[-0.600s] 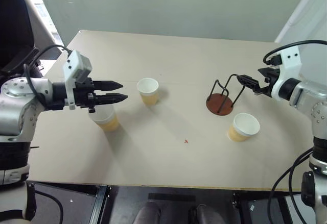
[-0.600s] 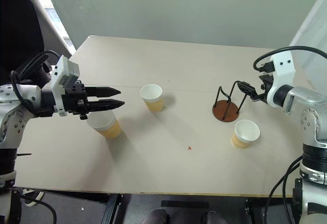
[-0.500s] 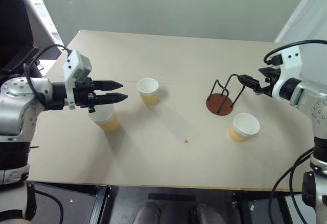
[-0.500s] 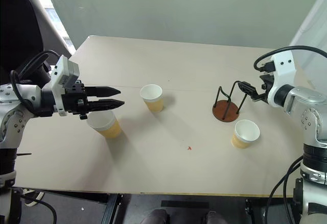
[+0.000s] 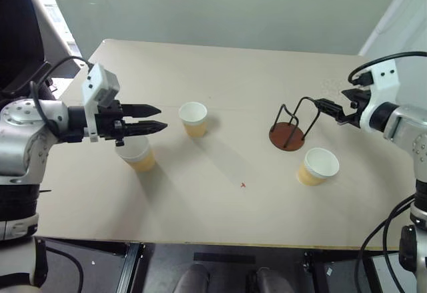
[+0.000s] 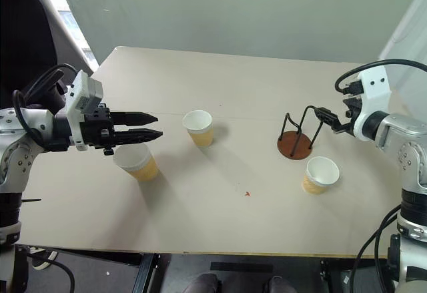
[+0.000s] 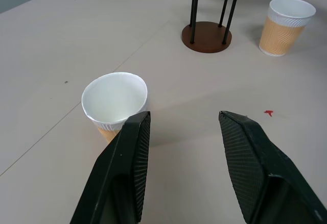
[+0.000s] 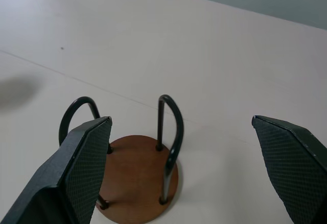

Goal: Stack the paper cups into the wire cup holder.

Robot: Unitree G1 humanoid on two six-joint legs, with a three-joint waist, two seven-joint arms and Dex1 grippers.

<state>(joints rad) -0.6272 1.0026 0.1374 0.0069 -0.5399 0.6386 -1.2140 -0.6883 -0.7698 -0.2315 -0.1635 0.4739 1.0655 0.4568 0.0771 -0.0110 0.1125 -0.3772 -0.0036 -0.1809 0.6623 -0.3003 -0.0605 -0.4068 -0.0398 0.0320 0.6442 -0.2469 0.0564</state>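
My right gripper needs to grab the wire cup holder (image 5: 288, 129) next. It should hold it by its wire loop to bring the holder into place for stacking cups.
Three paper cups stand upright on the table: one (image 5: 193, 119) left of centre, one (image 5: 137, 153) nearer at the left, one (image 5: 317, 166) at the right. The wire cup holder (image 5: 288, 129), a brown disc with black wire loops, stands empty beside the right cup. My left gripper (image 5: 162, 119) hovers level above the near-left cup, its tips pointing at the middle cup (image 7: 115, 104); it is open with nothing between its fingers. My right gripper (image 5: 330, 109) hangs just right of the holder (image 8: 135, 168), wide open and empty.
The beige table (image 5: 220, 213) reaches its front edge just below the cups, with a small red mark (image 5: 243, 185) near the middle. A grey wall lies behind the table's far edge.
My right gripper has drawn slightly to the right, away from the holder. The left gripper, cups and holder have not moved.
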